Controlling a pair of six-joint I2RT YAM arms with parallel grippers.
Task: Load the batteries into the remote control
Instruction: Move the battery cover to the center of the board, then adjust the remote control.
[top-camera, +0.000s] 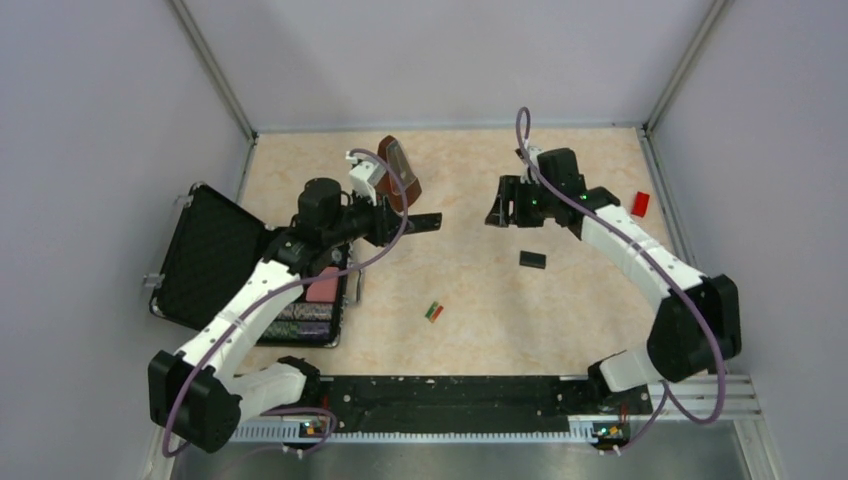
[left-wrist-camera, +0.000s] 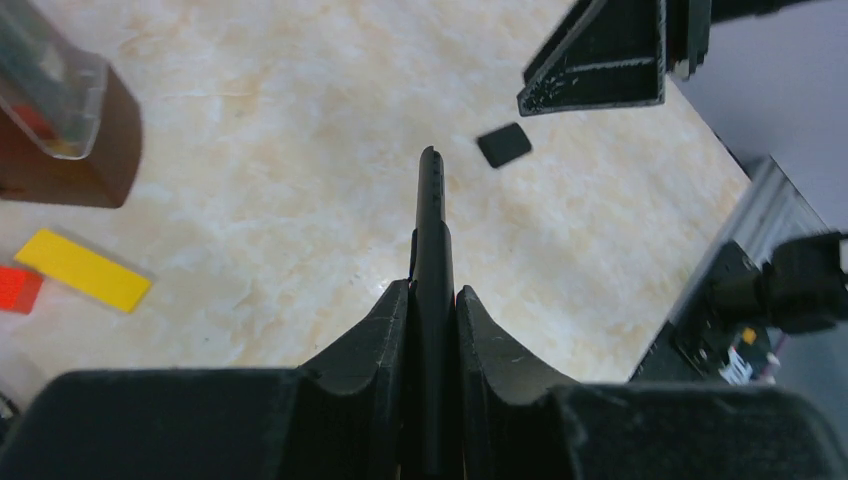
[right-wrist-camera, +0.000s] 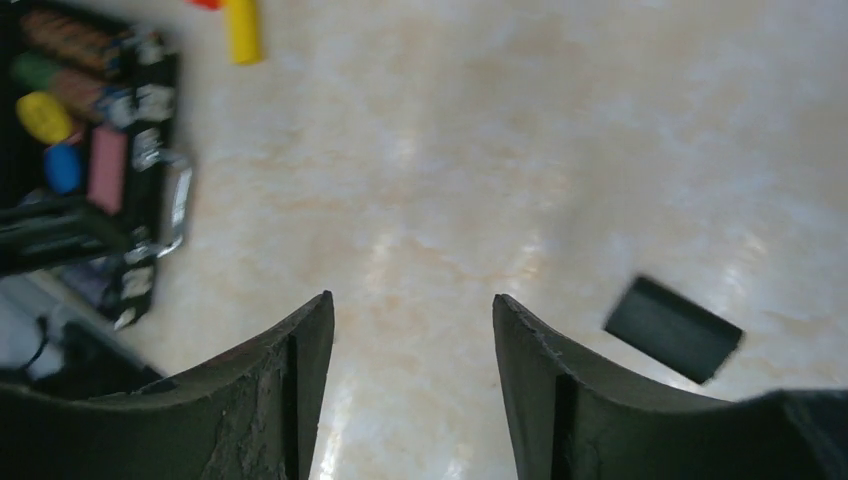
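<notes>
Next, my right gripper grips the remote control by its loose end, so my left gripper can let go and grip it anew.
My left gripper is shut on the remote control, a slim black bar held above the table and pointing right. In the left wrist view the remote stands edge-on between the fingers. The batteries, tiny green and red cylinders, lie on the table in front of both grippers; neither wrist view shows them. My right gripper is open and empty, hovering right of the remote's tip; it is also open in its own view. A small flat black piece lies below the right gripper.
A brown metronome stands behind the left gripper. An open black case with coloured items lies at left. A red block lies at far right. A yellow block and another red block lie near the metronome.
</notes>
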